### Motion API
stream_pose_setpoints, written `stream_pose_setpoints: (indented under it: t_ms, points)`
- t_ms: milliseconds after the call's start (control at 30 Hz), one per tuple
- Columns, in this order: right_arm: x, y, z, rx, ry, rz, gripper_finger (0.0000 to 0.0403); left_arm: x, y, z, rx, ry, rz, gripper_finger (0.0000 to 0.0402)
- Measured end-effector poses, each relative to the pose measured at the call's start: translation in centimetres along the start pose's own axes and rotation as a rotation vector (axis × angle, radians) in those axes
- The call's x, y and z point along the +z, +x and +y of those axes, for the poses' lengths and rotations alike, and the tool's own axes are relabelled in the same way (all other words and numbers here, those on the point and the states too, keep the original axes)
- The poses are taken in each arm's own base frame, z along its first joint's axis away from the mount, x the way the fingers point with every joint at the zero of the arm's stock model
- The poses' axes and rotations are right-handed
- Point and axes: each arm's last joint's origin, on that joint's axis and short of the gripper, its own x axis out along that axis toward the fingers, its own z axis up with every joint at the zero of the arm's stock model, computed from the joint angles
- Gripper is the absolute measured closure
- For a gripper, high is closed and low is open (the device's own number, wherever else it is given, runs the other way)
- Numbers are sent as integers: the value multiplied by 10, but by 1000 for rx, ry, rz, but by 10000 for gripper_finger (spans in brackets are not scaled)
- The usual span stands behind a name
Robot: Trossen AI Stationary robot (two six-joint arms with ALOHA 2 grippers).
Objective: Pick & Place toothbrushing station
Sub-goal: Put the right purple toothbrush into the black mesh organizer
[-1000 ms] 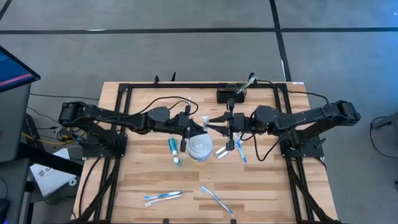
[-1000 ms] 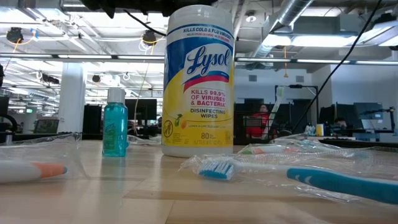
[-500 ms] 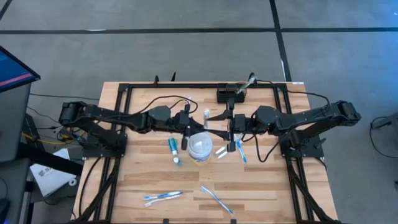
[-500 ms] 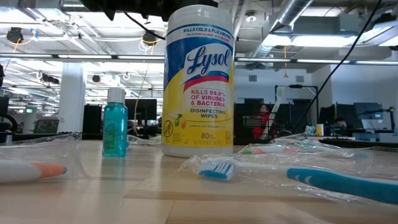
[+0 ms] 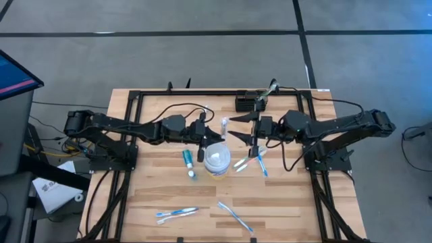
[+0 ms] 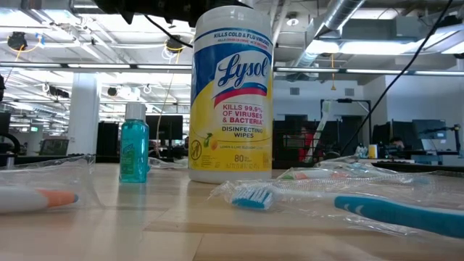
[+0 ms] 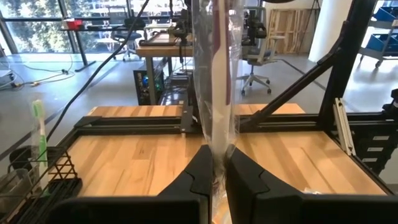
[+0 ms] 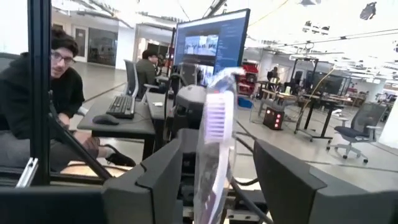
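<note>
My right gripper grabs the wrapped toothbrush by its bristle head (image 5: 225,121) next, so its handle stays free to stand in the toothbrushing station (image 5: 248,103).
A toothbrush in a clear wrapper (image 5: 223,124) hangs over the middle of the table, with my left gripper (image 5: 210,130) shut on it. Its bristle head (image 8: 217,115) stands between the open fingers of my right gripper (image 5: 233,128), which is just to its right and has a gap to it on both sides. The toothbrushing station (image 5: 248,103), a small black rack, stands at the table's far edge; in the left wrist view the station (image 7: 37,180) has a green toothbrush (image 7: 39,134) in it. My left gripper pinches the wrapped toothbrush between its two fingers at the handle part (image 7: 216,152). The fingers come level from the table's left and cross the upright brush. The brush juts up above the fingertips toward my right gripper, lifted clear of the table.
A white tub of wipes (image 5: 217,160) stands just near of both grippers, with a teal bottle (image 5: 188,158) to its left. Wrapped toothbrushes lie right of the tub (image 5: 254,162) and near the front edge (image 5: 175,213), (image 5: 235,216). Black frame rails (image 5: 202,92) border the table.
My right gripper has opened, let go of the wrapped toothbrush's head and drawn back toward the table's right edge. The toothbrush stays in my left gripper, clear of the table.
</note>
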Motion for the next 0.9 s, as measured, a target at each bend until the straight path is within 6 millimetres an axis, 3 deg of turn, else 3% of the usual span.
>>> stream_pose_setpoints:
  t_ms: [267, 900]
  points:
    - [-12, 8, 4, 10, -8, 44, 222, 0, 0, 0, 0, 0, -5, 392]
    - [-13, 21, -4, 12, 32, 2, 234, 1, 0, 0, 0, 0, -7, 392]
